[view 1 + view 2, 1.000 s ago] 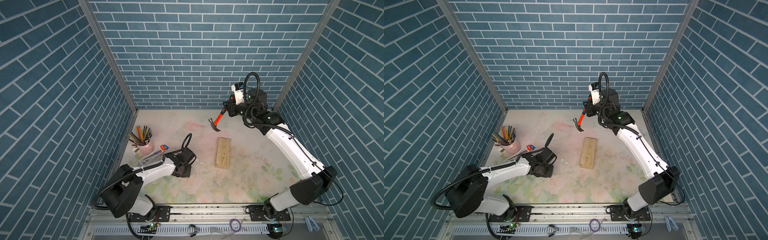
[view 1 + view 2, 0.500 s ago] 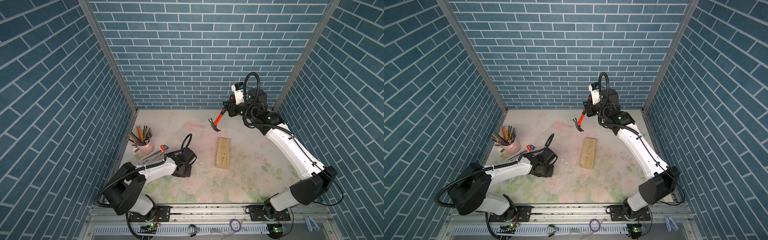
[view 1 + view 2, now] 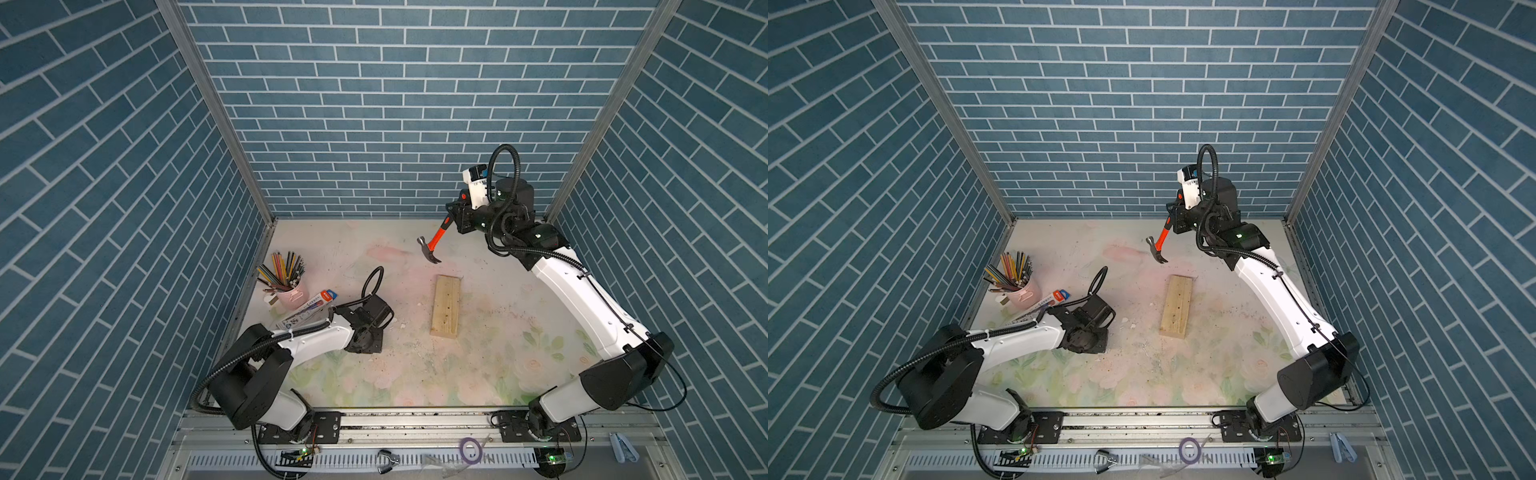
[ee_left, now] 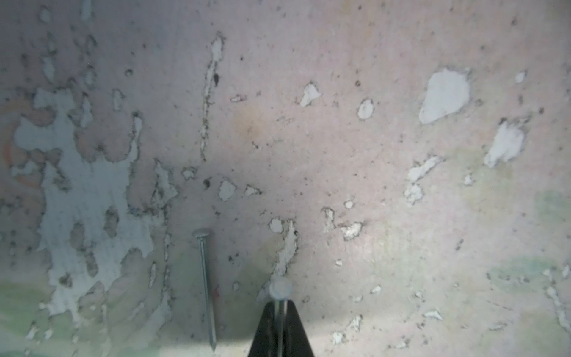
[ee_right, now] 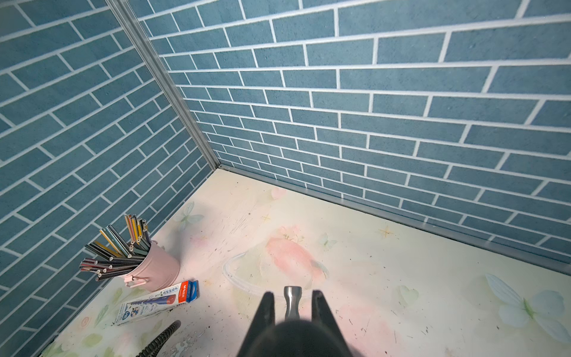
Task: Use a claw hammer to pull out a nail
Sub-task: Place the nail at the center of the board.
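The left gripper is ready to open: flat, empty table is close below its fingers, so its nail would come to rest beside the loose nail.
The claw hammer (image 3: 430,248) (image 3: 1158,250) hangs in the air at the back right, steel head down, above the far end of a pale wooden block (image 3: 446,307) (image 3: 1177,306). My right gripper (image 3: 454,216) (image 5: 293,294) is shut on the handle's black end, with the hammer's steel head (image 5: 292,304) showing between the fingers. My left gripper (image 3: 365,345) (image 4: 280,304) points down at the table left of the block and is shut on a nail, whose round head (image 4: 280,290) sticks out past the fingertips. A second nail (image 4: 205,287) lies loose on the table beside it.
A pink cup of pencils (image 3: 289,286) (image 5: 148,265) and a flat pen box (image 3: 309,311) (image 5: 157,299) stand at the left wall. Brick-patterned walls close in the left, back and right. The worn floral table cover (image 3: 415,374) has small white chips.
The left arm has shifted slightly over the table. The right arm and the hammer have held still.
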You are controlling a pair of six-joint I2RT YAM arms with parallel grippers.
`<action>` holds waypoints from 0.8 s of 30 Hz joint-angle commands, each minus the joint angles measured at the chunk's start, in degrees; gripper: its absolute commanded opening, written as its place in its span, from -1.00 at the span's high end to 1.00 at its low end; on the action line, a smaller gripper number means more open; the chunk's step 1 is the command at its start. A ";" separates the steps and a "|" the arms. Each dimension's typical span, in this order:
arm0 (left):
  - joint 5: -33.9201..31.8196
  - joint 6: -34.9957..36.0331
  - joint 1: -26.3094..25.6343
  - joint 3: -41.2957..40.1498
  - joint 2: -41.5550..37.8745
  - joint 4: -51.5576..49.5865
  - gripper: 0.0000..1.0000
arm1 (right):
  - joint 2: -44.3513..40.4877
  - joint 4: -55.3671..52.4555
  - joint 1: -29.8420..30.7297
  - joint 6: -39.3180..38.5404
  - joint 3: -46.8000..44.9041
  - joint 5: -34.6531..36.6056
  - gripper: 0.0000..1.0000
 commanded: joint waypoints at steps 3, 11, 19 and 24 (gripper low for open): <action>-0.24 -1.63 0.03 -1.66 2.33 -0.99 0.76 | -1.88 6.05 -0.31 -0.03 2.05 -0.77 1.00; -0.15 -1.37 0.12 -1.08 2.44 -1.30 0.73 | -1.88 5.79 -0.42 -0.06 2.14 -0.83 1.00; -0.15 -0.95 -0.03 1.30 2.03 -1.82 0.66 | -2.02 5.73 -0.51 -0.03 1.94 -0.61 1.00; -0.73 -0.34 0.03 4.14 0.57 -3.30 0.49 | -2.18 5.59 -0.59 -0.03 1.67 -0.35 1.00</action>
